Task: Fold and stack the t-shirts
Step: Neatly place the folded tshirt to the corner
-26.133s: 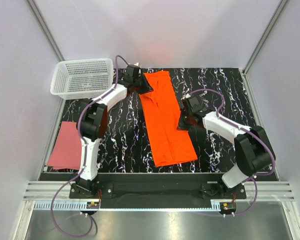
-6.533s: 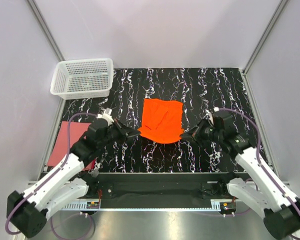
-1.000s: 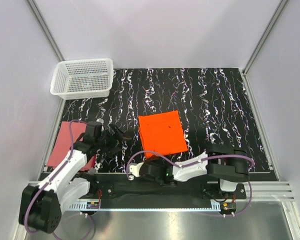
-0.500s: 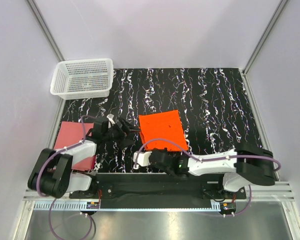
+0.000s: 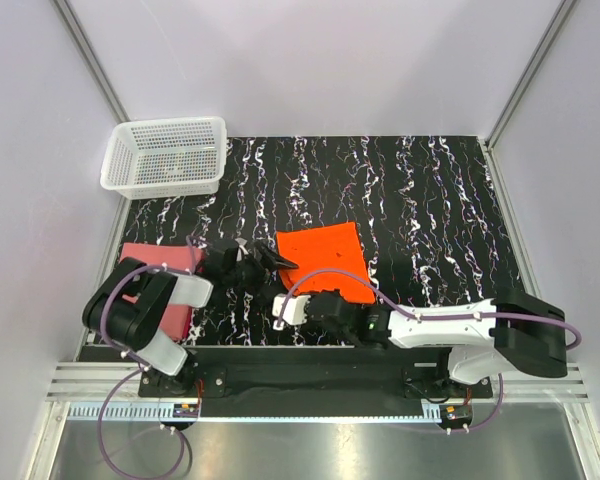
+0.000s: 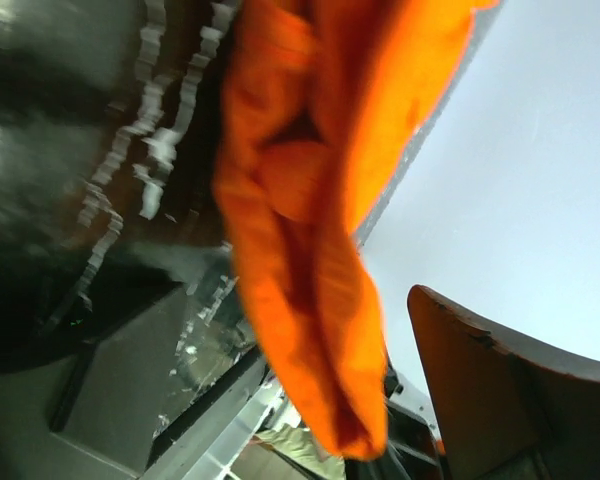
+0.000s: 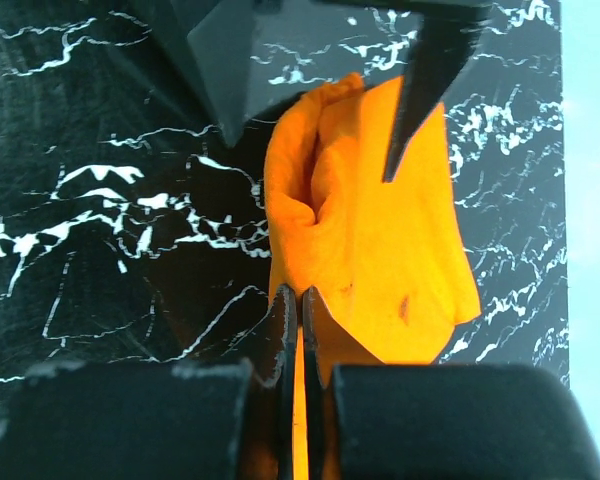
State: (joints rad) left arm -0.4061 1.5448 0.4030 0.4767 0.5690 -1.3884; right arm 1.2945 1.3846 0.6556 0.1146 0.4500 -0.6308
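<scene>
The orange t-shirt should be stacked still folded, so the robot's left gripper will next grip it by its raised fold (image 6: 318, 318) on the t-shirt's edge facing the pink-red one.
The orange t-shirt (image 5: 325, 260) lies folded into a rough square near the table's front middle. My right gripper (image 5: 302, 296) is shut on its near left corner, and in the right wrist view the cloth (image 7: 380, 240) bunches up just ahead of the closed fingertips (image 7: 302, 300). My left gripper (image 5: 268, 260) stands open at the shirt's left edge, with one finger on each side of the raised fold (image 7: 310, 158). In the left wrist view, orange cloth (image 6: 300, 250) hangs beside one finger (image 6: 500, 390). The pink-red t-shirt (image 5: 145, 258) lies at the left edge, partly hidden by the left arm.
A white mesh basket (image 5: 165, 155) stands at the back left corner. Both arms crowd the front of the black marbled table (image 5: 430, 200). The right arm reaches leftward along the front edge.
The right gripper has moved left from the orange shirt's right side to its near corner, staying shut. The left gripper has moved toward the front, to the shirt's left edge, and opened.
</scene>
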